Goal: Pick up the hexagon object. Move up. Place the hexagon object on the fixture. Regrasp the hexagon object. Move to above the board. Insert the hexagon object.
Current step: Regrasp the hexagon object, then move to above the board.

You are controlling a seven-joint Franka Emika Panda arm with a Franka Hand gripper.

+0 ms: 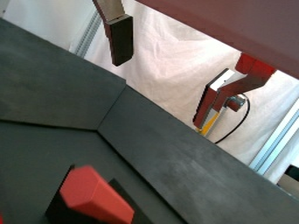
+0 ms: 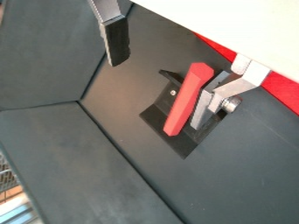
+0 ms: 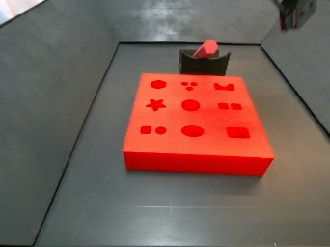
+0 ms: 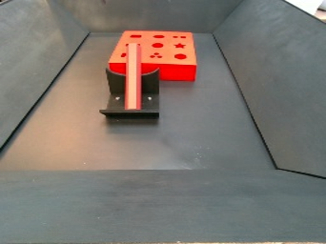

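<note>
The hexagon object needs to go into the board's hexagonal hole, so the robot's gripper will next grab it by its upper end [image 3: 209, 46] [image 1: 96, 195].
The hexagon object [image 4: 132, 76], a slim red-pink rod, lies along the fixture [image 4: 130, 103], leaning on its dark bracket; both also show in a side view, hexagon object [image 3: 206, 47] on fixture [image 3: 204, 65]. Behind them lies the red board [image 4: 159, 55], with shaped holes in the board [image 3: 194, 121]. My gripper [image 3: 296, 12] hangs high, off to the side of the fixture, open with nothing between its fingers. In a wrist view the gripper [image 2: 162, 87] looks down on the hexagon object [image 2: 187, 96] and fixture [image 2: 173, 118]. Another wrist view shows the gripper [image 1: 166, 83] and the rod's end [image 1: 93, 194].
Dark sloping walls [image 4: 38, 86] enclose the grey floor [image 4: 166, 143] on all sides. White cloth [image 1: 176, 70] hangs beyond the bin's rim in a wrist view. A strip of the board [image 2: 278, 89] shows past the fixture.
</note>
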